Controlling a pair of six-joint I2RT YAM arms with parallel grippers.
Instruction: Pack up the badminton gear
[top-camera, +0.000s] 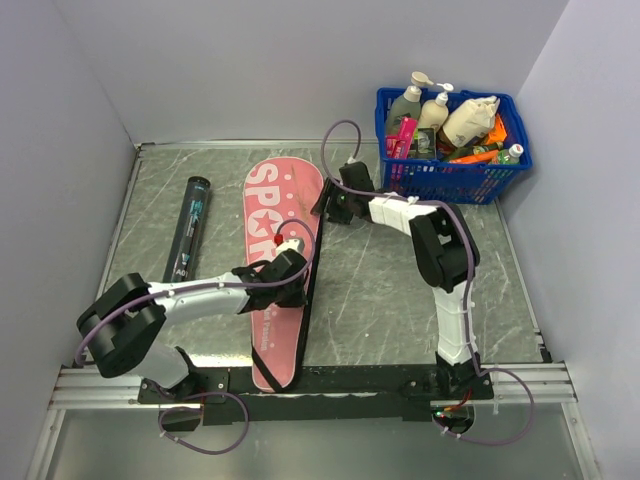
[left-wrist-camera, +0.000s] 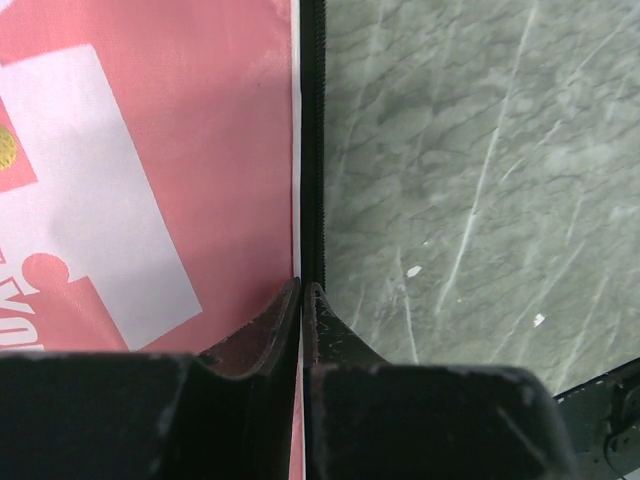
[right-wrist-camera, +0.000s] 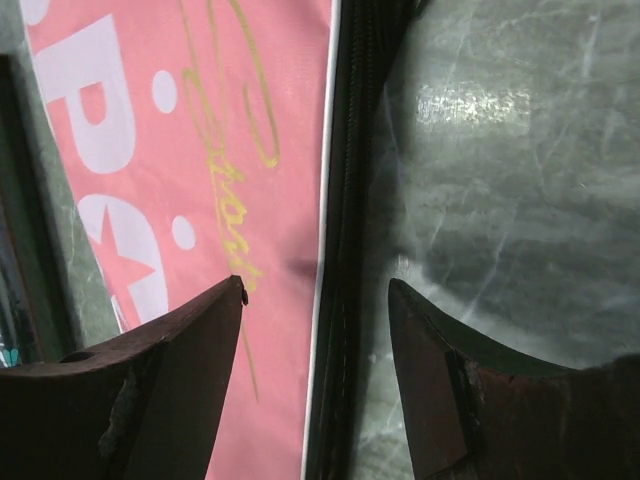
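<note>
I should wait to close my right gripper on the zipper edge (top-camera: 319, 214) (right-wrist-camera: 335, 286), as it is too early now: a finger's shadow shows on the tabletop beyond its fingertip. I should first lower the gripper about 2 cm and move it about 2 cm outward.
The long pink racket cover (top-camera: 288, 195) lettered "SPORT" lies flat on the table, running from the back towards the near edge. My left gripper (top-camera: 297, 262) is at the middle of its right edge; in the left wrist view the gripper (left-wrist-camera: 302, 292) is shut on the cover's (left-wrist-camera: 150, 150) black zipper edge (left-wrist-camera: 312, 150). My right gripper (top-camera: 328, 207) is at the same edge further back; it is open (right-wrist-camera: 315, 287), with its jaws either side of the zipper edge (right-wrist-camera: 355, 150) of the cover (right-wrist-camera: 250, 130). The slim black tube (top-camera: 190, 225) lies left of the cover. Rackets and shuttlecocks are out of view.
A blue plastic basket (top-camera: 450, 182) full of bottles and packets stands at the back right corner. The cover's black zipped side runs along its right, and a black band crosses its near end. Grey walls close in the left, back and right.
</note>
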